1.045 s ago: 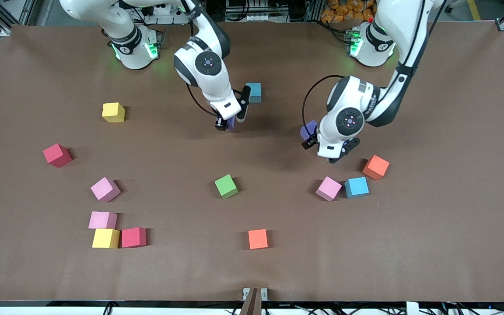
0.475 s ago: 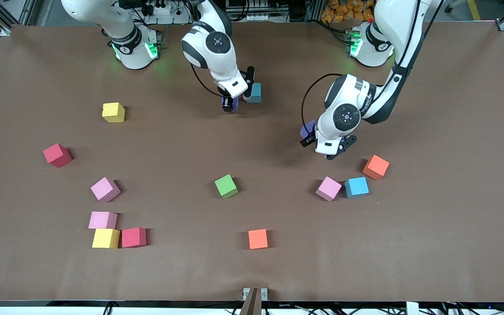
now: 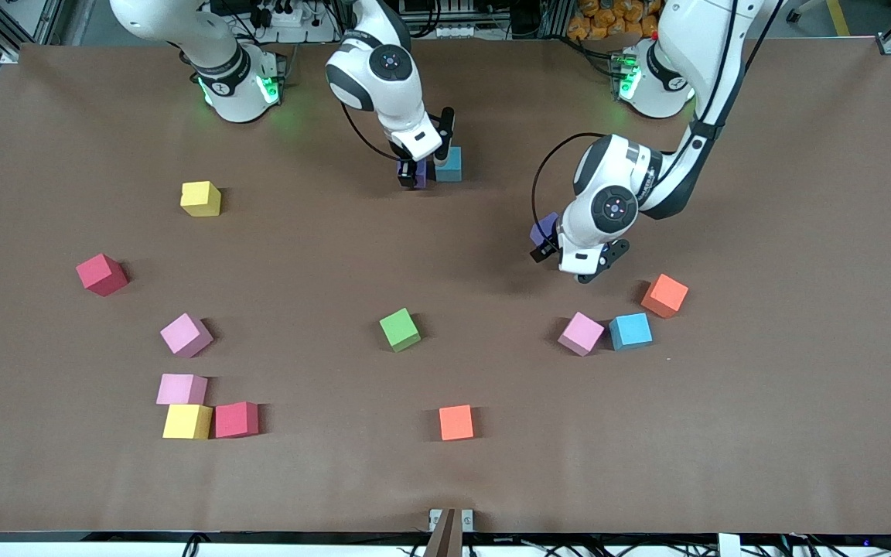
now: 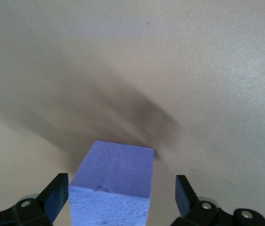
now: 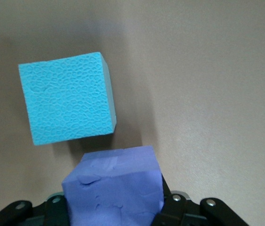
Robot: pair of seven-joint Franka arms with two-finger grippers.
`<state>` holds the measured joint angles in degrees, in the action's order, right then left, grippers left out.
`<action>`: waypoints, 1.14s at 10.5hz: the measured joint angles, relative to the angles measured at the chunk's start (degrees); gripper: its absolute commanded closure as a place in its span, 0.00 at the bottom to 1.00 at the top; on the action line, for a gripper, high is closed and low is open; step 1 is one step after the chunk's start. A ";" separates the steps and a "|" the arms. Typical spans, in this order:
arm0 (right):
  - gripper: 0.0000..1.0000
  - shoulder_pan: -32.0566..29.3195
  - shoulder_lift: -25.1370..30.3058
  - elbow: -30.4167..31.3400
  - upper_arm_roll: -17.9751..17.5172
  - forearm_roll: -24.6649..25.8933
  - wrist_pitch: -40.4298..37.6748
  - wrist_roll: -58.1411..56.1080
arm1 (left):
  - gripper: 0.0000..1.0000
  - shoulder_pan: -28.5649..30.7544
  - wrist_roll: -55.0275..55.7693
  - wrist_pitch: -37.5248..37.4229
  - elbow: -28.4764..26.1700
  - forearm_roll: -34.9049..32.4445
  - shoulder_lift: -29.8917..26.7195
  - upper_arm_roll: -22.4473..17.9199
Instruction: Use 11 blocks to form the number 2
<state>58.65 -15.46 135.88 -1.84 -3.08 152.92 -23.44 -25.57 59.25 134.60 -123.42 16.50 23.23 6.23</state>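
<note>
The left gripper picks up the second purple block by its opposite sides next to add it beside the light blue block (image 3: 449,164).
My right gripper (image 3: 420,172) is shut on a purple block (image 3: 419,173), low beside a light blue block (image 3: 449,164); the right wrist view shows the purple block (image 5: 116,188) just short of the light blue one (image 5: 66,96). My left gripper (image 3: 558,241) is open astride the second purple block (image 3: 544,229), which stands on the table (image 4: 113,183) nearer one finger (image 4: 56,194). Loose blocks: green (image 3: 400,329), pink (image 3: 581,333), light blue (image 3: 630,330), orange (image 3: 664,295), orange (image 3: 456,422), pink (image 3: 186,334), pink (image 3: 180,388), red (image 3: 236,419), red (image 3: 101,274). No digit stands.
Two yellow cubes lie toward the right arm's end: one (image 3: 200,198) alone, one (image 3: 186,422) touching a pink and a red block. The brown table (image 3: 762,433) has wide bare room near the front camera and at the left arm's end.
My right gripper has carried its purple block toward the robots' bases, down beside the light blue block. My left gripper has shifted only slightly by its purple block.
</note>
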 measured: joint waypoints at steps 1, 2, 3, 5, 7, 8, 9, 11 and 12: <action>0.64 0.40 -0.54 0.33 0.00 0.00 1.32 0.42 | 0.02 0.04 -3.12 0.30 -0.04 3.40 0.30 -0.10; 0.64 0.78 -1.17 0.44 0.00 0.00 2.46 0.67 | 0.14 0.14 -5.61 0.32 -0.17 5.78 0.58 -0.28; 0.64 1.19 -1.92 0.45 0.00 0.00 3.22 1.06 | 0.31 0.24 -6.44 0.39 -0.21 6.51 0.93 -0.43; 0.64 1.86 -3.03 0.45 0.00 0.00 4.11 1.67 | 0.57 0.26 -6.45 1.54 -0.21 6.59 1.48 -0.45; 0.64 2.05 -3.36 0.45 0.00 0.00 4.50 1.70 | 0.55 0.24 -6.45 1.90 -0.07 6.63 1.46 -0.45; 0.64 2.16 -3.38 0.45 0.00 0.00 4.55 1.71 | 0.55 0.21 -6.44 2.12 0.13 6.69 1.43 -0.47; 0.64 2.31 -3.38 0.45 0.00 -0.01 4.57 1.86 | 0.55 0.23 -6.30 2.18 0.44 6.77 1.32 -0.60; 0.64 2.76 -3.38 0.45 0.00 -0.01 4.69 2.66 | 0.55 0.33 -5.25 2.19 0.91 6.87 0.63 -0.93; 0.64 2.95 -3.38 0.45 0.00 -0.01 4.76 2.83 | 0.55 0.38 -4.91 2.19 1.05 6.88 0.40 -0.99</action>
<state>61.60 -18.84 136.33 -1.84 -3.10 157.68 -20.61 -25.19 54.34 136.80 -122.37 23.38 23.63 5.24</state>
